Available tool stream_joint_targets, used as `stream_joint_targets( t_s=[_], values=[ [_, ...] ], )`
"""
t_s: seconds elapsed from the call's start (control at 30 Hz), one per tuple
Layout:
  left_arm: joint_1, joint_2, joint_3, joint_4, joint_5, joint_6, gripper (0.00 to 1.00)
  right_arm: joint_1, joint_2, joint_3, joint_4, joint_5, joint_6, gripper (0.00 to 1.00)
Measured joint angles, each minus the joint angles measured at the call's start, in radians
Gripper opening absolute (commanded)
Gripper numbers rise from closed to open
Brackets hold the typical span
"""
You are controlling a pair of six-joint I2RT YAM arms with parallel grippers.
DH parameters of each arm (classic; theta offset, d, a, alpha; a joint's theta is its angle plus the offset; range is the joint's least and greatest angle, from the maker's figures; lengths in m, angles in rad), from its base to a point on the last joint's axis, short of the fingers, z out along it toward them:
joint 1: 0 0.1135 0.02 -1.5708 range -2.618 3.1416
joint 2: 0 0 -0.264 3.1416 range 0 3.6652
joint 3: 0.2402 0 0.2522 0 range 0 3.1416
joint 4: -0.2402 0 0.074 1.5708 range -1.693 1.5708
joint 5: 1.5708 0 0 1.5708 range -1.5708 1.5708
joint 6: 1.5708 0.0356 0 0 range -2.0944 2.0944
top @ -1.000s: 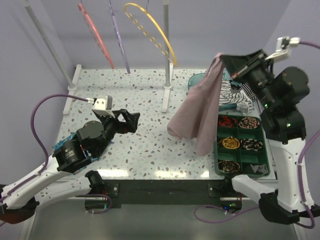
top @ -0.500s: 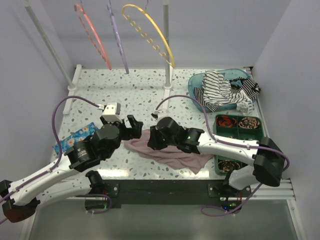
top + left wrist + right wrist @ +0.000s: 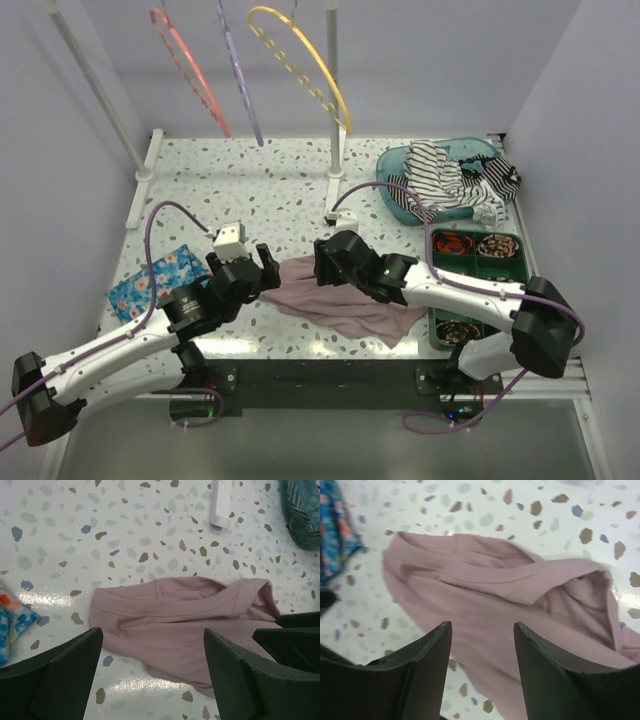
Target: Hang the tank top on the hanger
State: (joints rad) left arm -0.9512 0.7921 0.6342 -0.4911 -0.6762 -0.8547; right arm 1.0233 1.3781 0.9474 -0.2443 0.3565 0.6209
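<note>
The tank top (image 3: 284,285) (image 3: 137,622) would stay crumpled on the tabletop if I lifted my left gripper now, because the gripper's fingers are wide open over the tank top.
The dusty-pink tank top (image 3: 345,308) lies crumpled on the speckled table near the front edge, between my two grippers. My left gripper (image 3: 263,272) hovers open just over its left end, and the cloth (image 3: 180,622) shows between and beyond its wide-set fingers (image 3: 75,670). At the top's upper edge my right gripper (image 3: 326,262) is open above the fabric (image 3: 495,590), with nothing pinched between its fingertips (image 3: 437,640). The coral-pink hanger (image 3: 190,72) hangs on the rack at the back left, far from both grippers.
A lilac hanger (image 3: 236,75) and a yellow hanger (image 3: 300,62) hang beside it, by the rack post (image 3: 333,120). A teal basket (image 3: 395,170) with a striped garment sits back right. A green compartment tray (image 3: 482,285) is on the right. A blue floral cloth (image 3: 155,282) is on the left.
My right gripper brought the tank top down from high on the right to the table and opened, letting it go. The left arm moved down, towards the cloth.
</note>
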Motion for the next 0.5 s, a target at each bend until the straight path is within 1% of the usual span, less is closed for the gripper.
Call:
stream_joint_targets(
  t_s=[0.07,0.2,0.27,0.33,0.5],
  values=[
    [0.045,0.014,-0.024,0.005,0.009,-0.030,0.79,-0.047,0.043,-0.003,-0.006,-0.018,-0.003,0.60],
    [0.204,0.031,-0.109,0.038,0.078,-0.084,0.78,-0.196,0.054,-0.033,0.011,-0.072,-0.004,0.66],
    [0.262,0.059,-0.143,0.064,0.110,-0.108,0.78,-0.259,0.058,-0.034,0.019,-0.083,-0.004,0.66],
    [0.301,0.100,-0.161,0.095,0.141,-0.124,0.77,-0.284,0.066,-0.034,0.031,-0.098,-0.004,0.66],
    [0.376,0.220,-0.206,0.214,0.228,-0.148,0.75,-0.282,0.128,-0.027,0.036,-0.134,-0.007,0.68]
  ],
)
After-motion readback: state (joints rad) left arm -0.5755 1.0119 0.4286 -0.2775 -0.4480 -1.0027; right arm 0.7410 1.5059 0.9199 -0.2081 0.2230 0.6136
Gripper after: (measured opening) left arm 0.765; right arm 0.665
